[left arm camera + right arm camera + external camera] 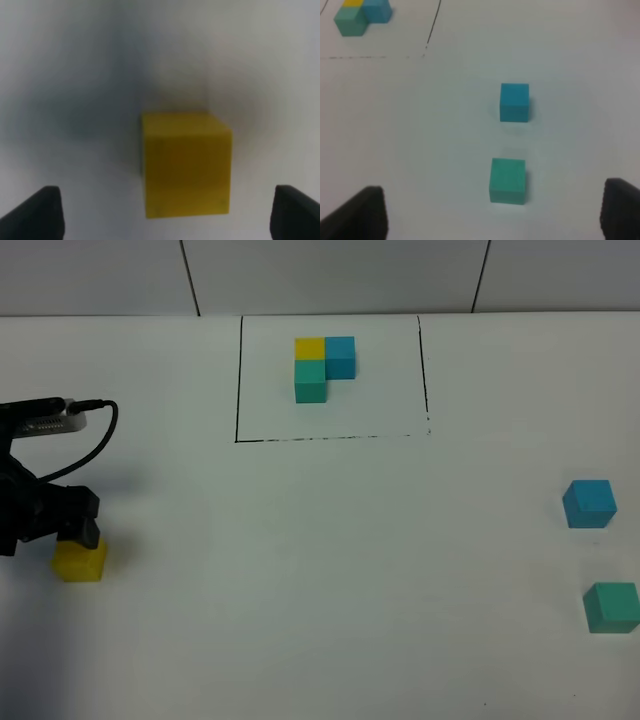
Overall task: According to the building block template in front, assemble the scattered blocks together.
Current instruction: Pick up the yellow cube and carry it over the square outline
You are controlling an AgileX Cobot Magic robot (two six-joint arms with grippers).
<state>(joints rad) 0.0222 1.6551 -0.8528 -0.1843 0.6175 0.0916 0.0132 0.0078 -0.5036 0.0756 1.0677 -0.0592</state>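
Note:
My left gripper moves lower, before it closes on the yellow cube, since the yellow cube's top side lies below my fingers and closing now would miss it.
The building block template is a yellow, blue and teal cluster inside a black-lined rectangle at the back middle; the right wrist view shows it too. A loose yellow cube lies at the far left. My left gripper hovers right over it, open, and the cube sits between the two dark fingertips without touching them. A loose blue cube and a teal-green cube lie at the right. My right gripper is open, out of the high view, with the teal cube and blue cube ahead.
The white table runs back to a tiled wall. A black cable loops off the left arm. The dashed front line of the template frame crosses the table's back half.

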